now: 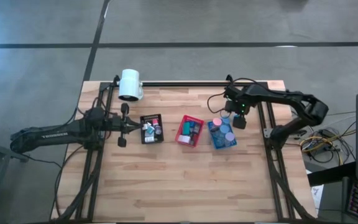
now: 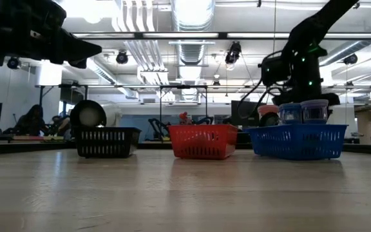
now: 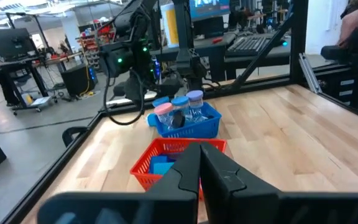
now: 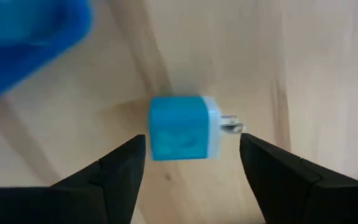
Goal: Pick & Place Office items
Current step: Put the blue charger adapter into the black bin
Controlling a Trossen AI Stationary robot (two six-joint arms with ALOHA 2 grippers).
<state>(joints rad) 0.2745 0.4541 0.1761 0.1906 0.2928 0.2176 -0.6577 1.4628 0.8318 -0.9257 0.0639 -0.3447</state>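
My right gripper's fingers hang above the blue cube, over its blue body [image 4: 179,128], so it is too early to close. The gripper lowers first, as closing now would miss.
A small blue cube with a white end and two metal prongs [image 4: 182,127] lies on the bare wood beside the blue tray [image 4: 23,37]. My right gripper [image 4: 191,152] points down over it, open. One finger stands on each side of the cube and neither touches it. In the high view the right gripper [image 1: 237,119] hides the cube, just off the blue tray's [image 1: 222,134] far right corner. My left gripper [image 1: 128,126] waits shut and level, left of the black tray [image 1: 151,129], holding nothing.
The black tray, the red tray [image 1: 189,130] and the blue tray stand in a row across the table's middle, each holding small items. Capped jars [image 3: 179,107] stick up from the blue tray. A big white cylinder [image 1: 130,84] lies at the far left. The near half is bare wood.
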